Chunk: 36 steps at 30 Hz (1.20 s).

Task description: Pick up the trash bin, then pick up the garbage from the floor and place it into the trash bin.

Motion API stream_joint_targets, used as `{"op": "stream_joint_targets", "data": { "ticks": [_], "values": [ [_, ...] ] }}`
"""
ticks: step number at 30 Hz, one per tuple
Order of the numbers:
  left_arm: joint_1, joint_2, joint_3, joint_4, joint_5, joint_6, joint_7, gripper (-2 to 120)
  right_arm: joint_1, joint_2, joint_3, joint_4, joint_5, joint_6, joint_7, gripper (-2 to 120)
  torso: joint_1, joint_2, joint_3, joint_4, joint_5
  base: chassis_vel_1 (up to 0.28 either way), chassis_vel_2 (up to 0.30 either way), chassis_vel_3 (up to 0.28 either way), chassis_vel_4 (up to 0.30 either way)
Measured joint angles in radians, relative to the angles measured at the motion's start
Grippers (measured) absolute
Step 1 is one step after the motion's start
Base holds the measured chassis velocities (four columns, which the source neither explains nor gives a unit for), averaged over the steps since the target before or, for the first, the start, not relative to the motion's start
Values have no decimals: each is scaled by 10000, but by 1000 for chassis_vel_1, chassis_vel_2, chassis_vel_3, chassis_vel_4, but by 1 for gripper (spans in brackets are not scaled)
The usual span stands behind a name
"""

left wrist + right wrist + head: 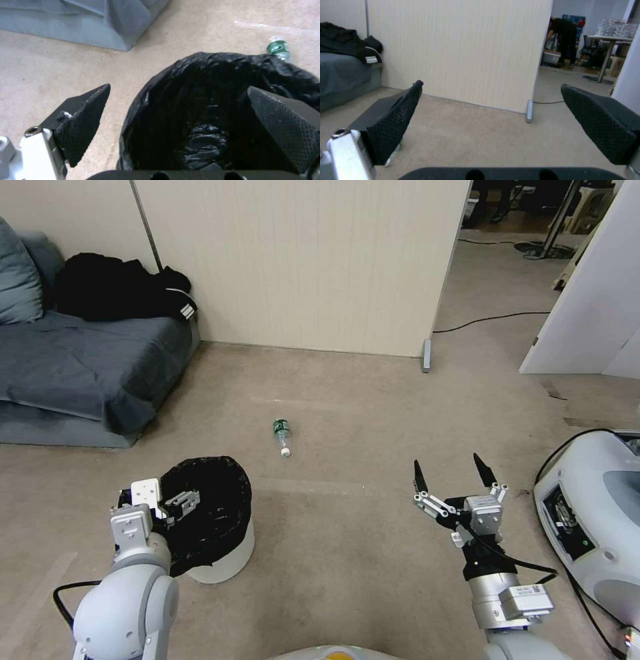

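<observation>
The left gripper should next pinch the trash bin by its thin bag-covered rim, since the bin's opening (209,504) is far wider than the robot's fingers.
The trash bin (227,559), a white bucket lined with a black bag (213,57), stands on the carpet at my front left. My left gripper (175,501) is at its left rim and open: in the left wrist view (178,87) one finger is over the floor outside the bag and the other over the bag's inside. A piece of garbage, a plastic bottle (282,436) with a green label and white cap, lies on the floor beyond the bin (278,48). My right gripper (450,470) hangs open and empty above the carpet at the right (491,85).
A grey sofa (80,367) with a black jacket (120,287) stands at the left. A beige partition (300,260) closes the back, with its foot (427,355) and a cable (487,321) on the floor beside it. A white machine (593,513) sits close on my right.
</observation>
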Motion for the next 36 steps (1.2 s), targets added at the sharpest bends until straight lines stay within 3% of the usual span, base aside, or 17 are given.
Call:
{"op": "stream_joint_targets", "data": {
  "ticks": [8,26,36],
  "values": [
    [-200,-3,-179,470,-246,-13,-561,100,-1,0,-8,-67,22,0,7,100,0,0,0,-1,0,0,0,0,0],
    [-521,-10,-438,1788,-831,-30,-653,100,-8,0,-12,-184,39,-6,16,100,0,0,1,0,-1,0,0,0,0],
    [-688,17,-717,2138,-1122,-34,-749,100,-14,0,-7,-253,31,-11,16,100,0,0,0,-1,0,0,0,0,0]
  ]
}}
